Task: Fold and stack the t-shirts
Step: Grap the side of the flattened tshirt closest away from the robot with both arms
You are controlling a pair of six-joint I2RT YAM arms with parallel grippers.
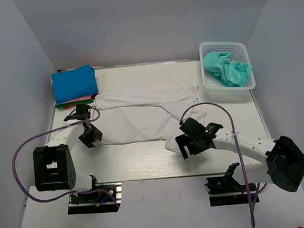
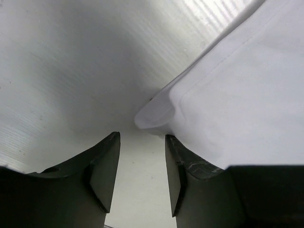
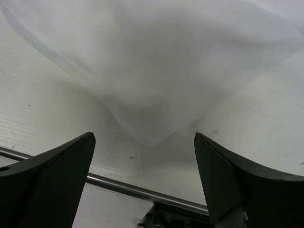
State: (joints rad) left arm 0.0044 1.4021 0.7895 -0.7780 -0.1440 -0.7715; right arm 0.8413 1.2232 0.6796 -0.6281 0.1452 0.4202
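Note:
The robot's right gripper will next grab the white t-shirt by its near corner point, so that the t-shirt's near edge can fold over its far side.
A white t-shirt (image 1: 141, 112) lies partly folded across the middle of the table, its far side turned in over the rest. My left gripper (image 1: 91, 136) hovers at its near-left corner. In the left wrist view the left gripper (image 2: 142, 136) is open, its jaws partly closed in with only bare table between them. The shirt's corner (image 2: 152, 116) sits just beyond the tips. My right gripper (image 1: 181, 139) is at the shirt's near-right corner. In the right wrist view the right gripper (image 3: 144, 135) is wide open, and the cloth's point (image 3: 152, 137) reaches down between the tips, untouched.
A stack of folded t-shirts, bright blue (image 1: 74, 83) on top with pink, green and red edges below, sits at the back left. A white lattice basket (image 1: 224, 44) at the back right holds a crumpled teal t-shirt (image 1: 227, 69). White walls enclose the table.

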